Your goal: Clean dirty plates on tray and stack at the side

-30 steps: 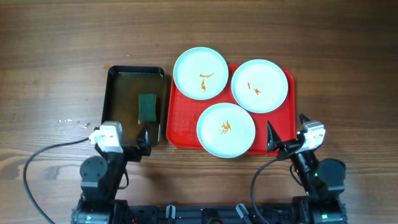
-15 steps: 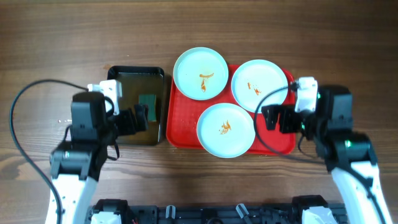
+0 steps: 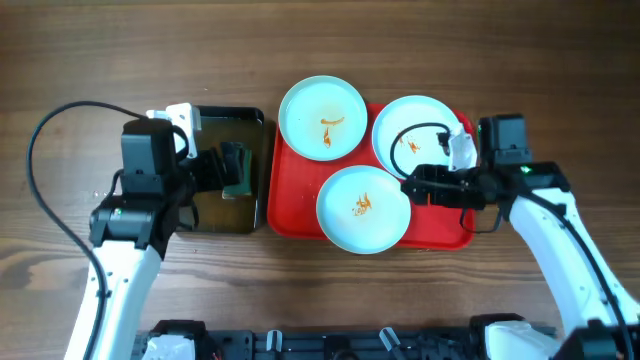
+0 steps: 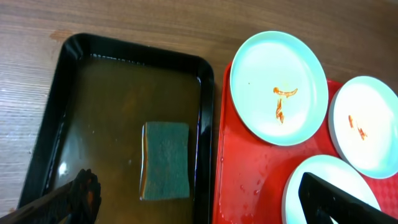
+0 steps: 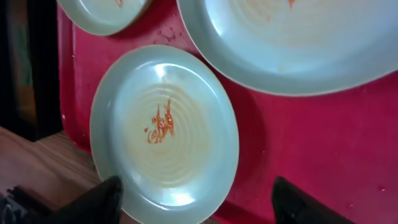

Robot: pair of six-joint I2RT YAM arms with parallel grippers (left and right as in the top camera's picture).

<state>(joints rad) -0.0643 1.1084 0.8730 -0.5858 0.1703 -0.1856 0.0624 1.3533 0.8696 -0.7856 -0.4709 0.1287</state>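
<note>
The left gripper picks up the green sponge by its long sides next, which leaves the sponge's far end free to clean the front plate.
Three pale mint plates with orange smears sit on the red tray (image 3: pixel 293 205): one at the back left (image 3: pixel 322 118), one at the back right (image 3: pixel 420 125), one at the front (image 3: pixel 363 208). My right gripper (image 3: pixel 414 188) is open and empty, low over the tray at the front plate's right edge. In the right wrist view the front plate (image 5: pixel 165 130) lies just ahead of the gripper (image 5: pixel 199 208), between its spread fingers. My left gripper (image 3: pixel 228 168) is open and empty above the black basin (image 3: pixel 195 205). In the left wrist view the gripper (image 4: pixel 205 202) spans the basin's right wall.
The basin holds brownish water and a green sponge (image 3: pixel 238 168), also seen in the left wrist view (image 4: pixel 165 160). The back left plate overhangs the tray's far edge. Bare wooden table (image 3: pixel 560 80) lies all around. Cables trail from both arms.
Both arms have risen from the table's front edge and reached forward. The left gripper now hangs over the basin. The right gripper has swung left over the tray to the front plate.
</note>
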